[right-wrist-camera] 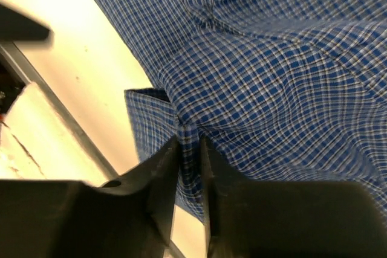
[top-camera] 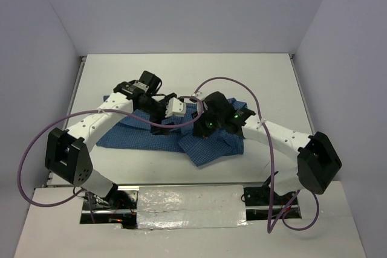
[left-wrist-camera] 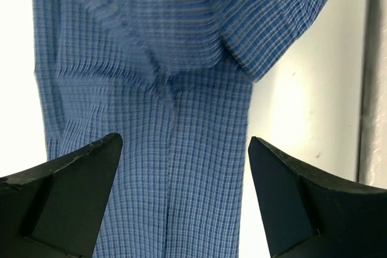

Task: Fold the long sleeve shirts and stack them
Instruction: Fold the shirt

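My left gripper picks up the shirt by its far corner opposite my right gripper next, to stretch the long sleeve shirt [top-camera: 145,136] for folding.
The long sleeve shirt [top-camera: 145,136] is blue, finely checked cloth, lying rumpled across the middle of the table. My left gripper [top-camera: 176,113] hovers over its middle. In the left wrist view this gripper [left-wrist-camera: 184,142] stands wide open above a long strip of the shirt [left-wrist-camera: 181,89], touching nothing. My right gripper [top-camera: 203,126] is low on the shirt's right part. In the right wrist view its fingers [right-wrist-camera: 188,142] stand very close together with a raised fold of the shirt [right-wrist-camera: 272,83] pinched between them, and creases run out from that pinch.
The white table [top-camera: 181,70] has a metal rail [top-camera: 77,83] along its left edge and grey walls on three sides. Purple cables [top-camera: 36,143] loop from both arms. A taped panel [top-camera: 187,200] lies at the near edge between the arm bases.
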{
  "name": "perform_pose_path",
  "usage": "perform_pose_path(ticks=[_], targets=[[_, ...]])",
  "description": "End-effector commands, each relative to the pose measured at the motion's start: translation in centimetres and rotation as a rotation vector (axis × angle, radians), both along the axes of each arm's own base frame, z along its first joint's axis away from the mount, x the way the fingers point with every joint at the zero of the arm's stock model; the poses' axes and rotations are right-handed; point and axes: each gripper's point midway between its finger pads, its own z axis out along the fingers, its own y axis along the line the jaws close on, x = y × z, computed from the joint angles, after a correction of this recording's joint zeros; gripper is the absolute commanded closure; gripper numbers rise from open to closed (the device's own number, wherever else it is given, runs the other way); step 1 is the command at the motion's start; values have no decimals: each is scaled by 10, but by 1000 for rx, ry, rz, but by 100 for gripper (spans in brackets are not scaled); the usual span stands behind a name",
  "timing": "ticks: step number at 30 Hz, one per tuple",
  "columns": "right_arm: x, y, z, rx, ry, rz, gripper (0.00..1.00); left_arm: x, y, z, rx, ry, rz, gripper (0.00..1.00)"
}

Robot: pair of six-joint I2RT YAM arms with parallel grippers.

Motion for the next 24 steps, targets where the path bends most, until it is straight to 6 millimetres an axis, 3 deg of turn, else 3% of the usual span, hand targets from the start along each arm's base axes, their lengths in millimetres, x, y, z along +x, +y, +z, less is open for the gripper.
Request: perform_pose_path(ticks=[1, 2, 3, 4, 5, 6, 8, 10, 12, 13, 17, 21, 24], targets=[[-2, 2, 0, 41, -23, 1, 71, 21, 28, 3, 41, -59, 47, 1], [-9, -5, -13, 23, 2, -5, 63, 24, 43, 2, 43, -61, 52, 1], [-11, -6, -13, 37, 4, -14, 61, 35, 78, -2, 90, -105, 59, 2], [-14, -8, -13, 46, 4, -20, 59, 37, 99, -9, 139, -129, 70, 3], [-18, -11, -20, 48, 15, -24, 58, 47, 143, -17, 256, -162, 130, 5], [-20, -11, -21, 55, 24, -28, 58, 52, 165, -22, 331, -212, 72, 7], [-23, -10, -25, 60, 36, -27, 57, 46, 212, -43, 490, -180, 38, 10], [-22, -10, -32, 51, 52, -36, 56, 55, 229, -56, 527, -183, 77, 9], [-22, -10, -35, 54, 61, -47, 55, 65, 235, -64, 534, -195, 142, 8], [-23, -10, -36, 57, 67, -49, 55, 81, 236, -62, 532, -248, 172, 9], [-28, -13, -43, 53, 92, -60, 55, 99, 248, -73, 586, -285, 220, 15], [-31, -19, -49, 42, 96, -72, 54, 90, 252, -95, 616, -234, 175, 25], [-33, -21, -52, 31, 103, -79, 55, 94, 252, -98, 610, -218, 204, 46]])
